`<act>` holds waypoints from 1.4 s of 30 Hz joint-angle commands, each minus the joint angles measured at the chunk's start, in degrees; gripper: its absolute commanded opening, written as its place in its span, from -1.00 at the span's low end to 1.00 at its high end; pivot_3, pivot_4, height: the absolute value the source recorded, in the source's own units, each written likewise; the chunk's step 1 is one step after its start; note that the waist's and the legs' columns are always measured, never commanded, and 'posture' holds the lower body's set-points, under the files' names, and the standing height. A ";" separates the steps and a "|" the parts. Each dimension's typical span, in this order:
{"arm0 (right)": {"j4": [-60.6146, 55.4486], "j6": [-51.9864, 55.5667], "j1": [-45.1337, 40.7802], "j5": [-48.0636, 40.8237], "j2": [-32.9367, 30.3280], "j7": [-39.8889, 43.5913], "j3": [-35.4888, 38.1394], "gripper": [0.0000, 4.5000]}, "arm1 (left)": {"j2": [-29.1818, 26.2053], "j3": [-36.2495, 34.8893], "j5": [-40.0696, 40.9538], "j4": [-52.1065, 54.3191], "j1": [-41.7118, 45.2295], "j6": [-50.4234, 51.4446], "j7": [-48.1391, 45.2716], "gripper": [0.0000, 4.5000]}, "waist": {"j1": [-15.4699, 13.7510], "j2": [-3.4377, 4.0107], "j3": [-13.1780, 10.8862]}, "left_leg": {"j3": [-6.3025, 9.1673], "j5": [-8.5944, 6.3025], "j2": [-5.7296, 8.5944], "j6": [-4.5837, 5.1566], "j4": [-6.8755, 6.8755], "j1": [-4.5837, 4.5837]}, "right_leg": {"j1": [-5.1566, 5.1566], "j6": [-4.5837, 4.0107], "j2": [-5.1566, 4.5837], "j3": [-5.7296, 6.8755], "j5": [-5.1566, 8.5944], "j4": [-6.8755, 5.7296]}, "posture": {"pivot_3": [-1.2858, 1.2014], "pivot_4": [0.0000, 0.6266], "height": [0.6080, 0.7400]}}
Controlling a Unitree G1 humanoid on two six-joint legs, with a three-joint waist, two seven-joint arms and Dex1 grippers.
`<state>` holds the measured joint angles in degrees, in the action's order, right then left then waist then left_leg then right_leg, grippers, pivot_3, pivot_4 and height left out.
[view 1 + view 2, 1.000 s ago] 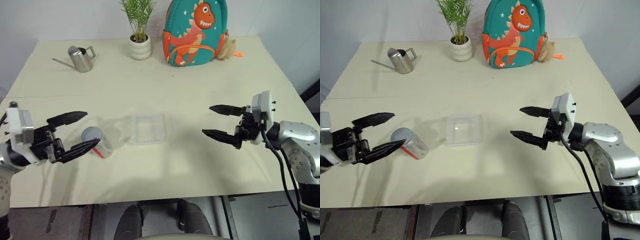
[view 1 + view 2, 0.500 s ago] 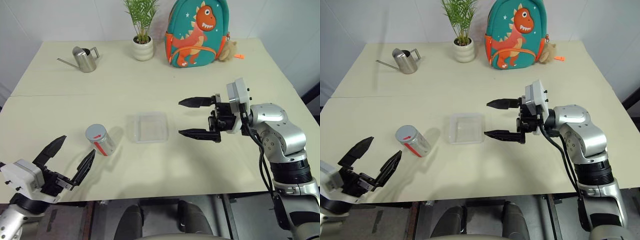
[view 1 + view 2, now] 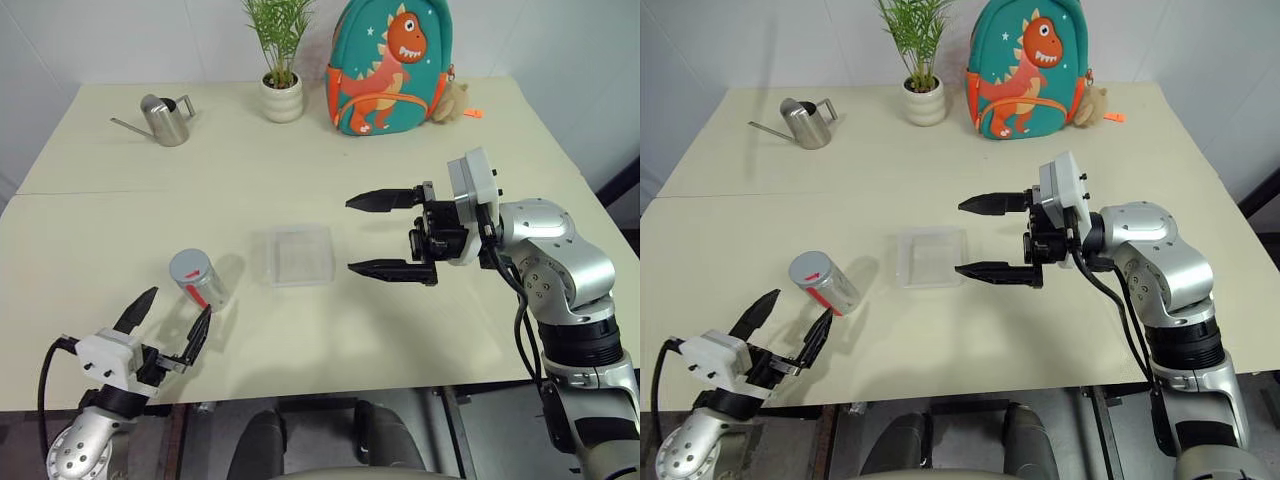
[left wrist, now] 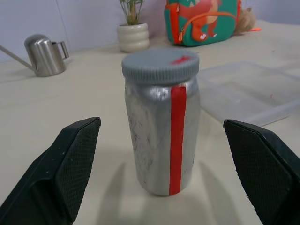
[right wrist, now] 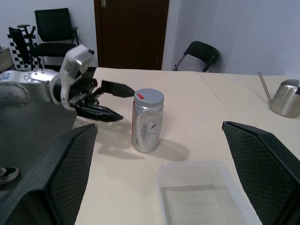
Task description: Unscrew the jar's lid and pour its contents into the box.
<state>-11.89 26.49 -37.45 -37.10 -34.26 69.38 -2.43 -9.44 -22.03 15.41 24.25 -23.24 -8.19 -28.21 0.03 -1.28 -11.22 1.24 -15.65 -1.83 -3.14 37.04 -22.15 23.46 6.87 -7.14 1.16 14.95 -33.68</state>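
Note:
My left gripper should move about 5 cm outward, toward the jar, and about 1 cm down, and only then close on the jar, since tabletop still shows between my fingers and the jar.
The jar [image 3: 198, 282] stands upright on the table left of centre, silvery with a red stripe. Its grey lid [image 3: 189, 266], marked red on top, sits closed on it, so the contents are hidden. The clear box [image 3: 300, 254] lies to the jar's right and holds nothing that I can see. My left gripper [image 3: 178, 305] is open, low at the table's front edge just in front of the jar, apart from it. In the left wrist view the jar [image 4: 161, 126] stands between and beyond the fingers. My right gripper [image 3: 351, 235] is open and hovers just right of the box, pointing left.
At the back of the table stand a steel watering can [image 3: 165, 118], a white plant pot [image 3: 281, 98] and a dinosaur backpack [image 3: 388, 65]. The table's front edge [image 3: 330, 378] runs just below my left gripper. Chairs [image 5: 201, 51] stand in the room beyond.
My left gripper has dropped from beside the jar to the table's front edge. My right gripper has swung left toward the box. The jar and the box have stayed put.

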 commanded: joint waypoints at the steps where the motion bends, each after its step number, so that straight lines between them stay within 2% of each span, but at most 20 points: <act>1: -2.44 0.15 -0.40 -0.70 0.16 -0.67 0.48 1.00 | 0.96 2.24 -2.24 -2.55 2.14 -3.94 2.40 0.99 | -0.02 0.00 0.00 | 0.00 0.00 0.00 0.00 0.00 0.00 | 0.00 0.01 0.00 0.00 0.00 0.00 | 0.03 -0.52 1.00; 15: -4.68 1.35 0.30 -0.86 0.98 -3.69 0.67 1.00 | 3.64 7.57 -6.37 -9.39 9.40 -9.08 11.08 0.99 | -0.04 -0.02 0.01 | -0.09 -0.03 0.00 -0.01 0.01 0.00 | 0.02 0.24 0.00 -0.08 -0.13 0.00 | 0.03 -0.52 1.00; 18: -4.63 1.44 0.55 -0.81 0.88 -4.07 0.76 1.00 | 3.55 8.17 -6.69 -10.51 10.17 -9.37 11.68 0.74 | -0.05 -0.02 0.01 | -0.09 -0.03 0.00 0.00 0.00 0.00 | 0.02 0.25 0.00 -0.08 -0.14 0.00 | 0.03 -0.52 1.00; 22: -4.72 1.64 0.97 -0.83 0.95 -4.63 0.71 1.00 | 3.31 8.63 -6.19 -12.02 10.87 -9.78 11.89 0.19 | -0.04 -0.02 0.01 | -0.09 -0.04 0.00 0.00 0.01 0.00 | 0.02 0.33 -0.01 -0.08 -0.18 0.02 | 0.03 -0.52 1.00; 25: -4.67 1.77 1.23 -0.84 1.00 -5.22 0.88 1.00 | 3.27 8.92 -4.94 -12.48 11.03 -9.29 11.61 -0.15 | -0.04 -0.02 0.01 | -0.10 -0.05 0.00 0.01 0.01 0.00 | 0.02 0.37 -0.01 -0.09 -0.21 0.02 | 0.03 -0.52 1.00; 30: -4.52 2.34 1.66 -1.14 1.48 -7.08 1.47 1.00 | 1.30 8.79 -1.00 -11.90 12.71 -7.44 9.16 -0.17 | -0.04 -0.02 0.01 | -0.10 -0.06 -0.01 0.01 0.01 0.01 | 0.02 0.36 -0.01 -0.09 -0.21 0.02 | 0.03 -0.52 1.00; 34: -4.61 3.46 0.58 -0.95 3.26 -11.84 2.08 1.00 | -6.73 9.22 8.09 -7.69 16.18 0.84 0.48 -0.17 | -0.02 -0.02 0.01 | -0.09 -0.06 -0.02 0.01 0.01 0.00 | 0.03 0.19 0.00 -0.07 -0.14 0.02 | 0.03 -0.52 1.00; 38: -5.75 7.84 -3.61 -1.87 6.89 -18.08 0.76 1.00 | -20.49 7.80 20.31 -4.71 22.41 15.79 -9.62 -0.17 | 0.14 0.01 -0.01 | -0.12 -0.05 -0.04 0.00 0.00 -0.02 | 0.10 0.13 0.00 -0.11 -0.14 -0.04 | 0.03 -0.52 1.00; 42: -6.37 11.63 -8.07 -1.10 11.54 -23.15 -2.13 1.00 | -30.59 9.52 26.98 -5.96 30.86 27.77 -17.39 -0.17 | 0.37 0.03 -0.02 | -0.11 -0.06 -0.05 0.00 -0.07 0.03 | 0.16 0.15 0.02 -0.12 -0.15 -0.19 | 0.03 -0.52 1.00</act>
<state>-15.85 36.82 -43.91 -37.52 -24.05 48.45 -3.54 -38.38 -13.26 38.99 17.30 5.65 15.17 -42.26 0.40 -1.25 -11.23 1.13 -15.71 -1.88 -3.15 36.92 -22.12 23.64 7.04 -7.11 1.03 14.79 -33.87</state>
